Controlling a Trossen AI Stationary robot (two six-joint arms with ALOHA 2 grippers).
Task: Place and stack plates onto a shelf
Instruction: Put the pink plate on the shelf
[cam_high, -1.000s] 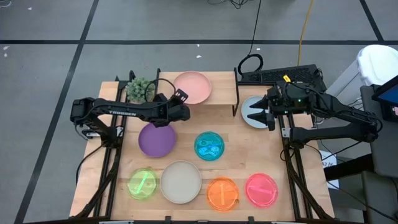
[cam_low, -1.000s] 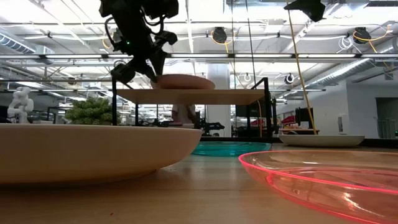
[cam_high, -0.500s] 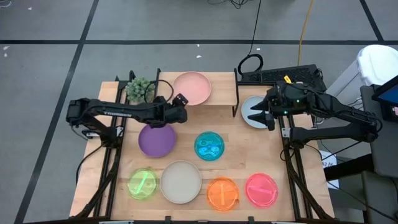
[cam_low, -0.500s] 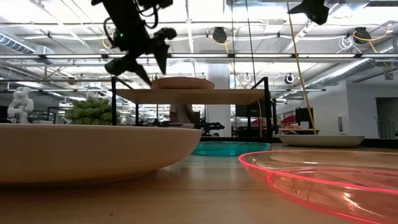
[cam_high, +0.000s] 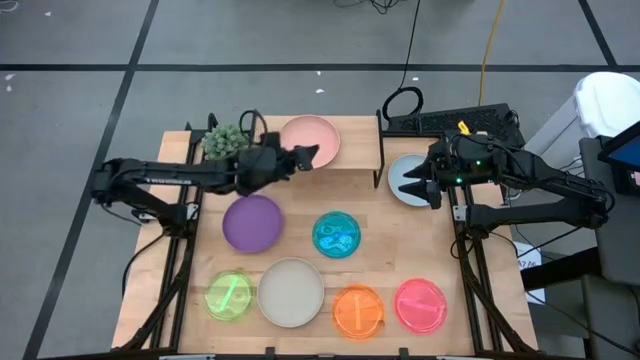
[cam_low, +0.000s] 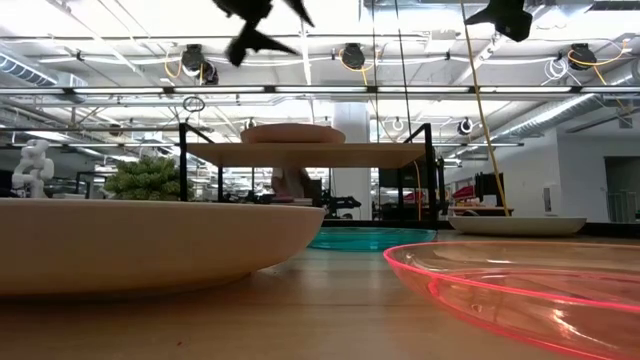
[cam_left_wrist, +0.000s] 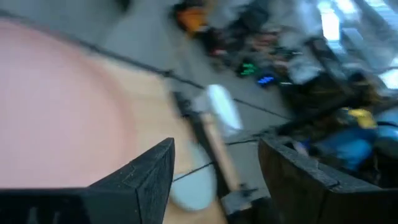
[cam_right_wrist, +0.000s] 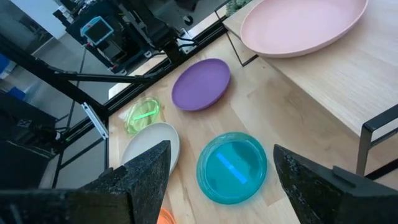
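Note:
I next need to close my left gripper and nudge the pale pink plate (cam_high: 337, 149) toward the plant, because it already sits on the light-wood shelf (cam_high: 352, 150) but too near the middle.
A pale pink plate (cam_high: 312, 135) lies near the middle of the light-wood shelf (cam_high: 352, 150) at the table's far side. It also shows in the low view (cam_low: 292, 132). My left gripper (cam_high: 307, 156) is open and empty, and hangs well above the shelf (cam_low: 268, 25) at the plate's near edge. My right gripper (cam_high: 413, 185) is open and empty, and hovers over the grey-blue plate (cam_high: 400, 165), which lies flat on the table right of the shelf. The purple plate (cam_high: 252, 222) and the blue plate (cam_high: 337, 235) lie in front of the shelf.
Green (cam_high: 230, 296), cream-white (cam_high: 291, 292), orange (cam_high: 358, 310) and hot pink (cam_high: 420, 305) plates lie in a row along the table's near edge. A small potted plant (cam_high: 226, 143) stands left of the shelf. The shelf's right end is bare wood.
My left gripper has risen from shelf height beside the pink plate's left edge to well above the shelf. It has also shifted a little toward the table's right, over the plate's near edge. The pink plate has stayed where it was on the shelf.

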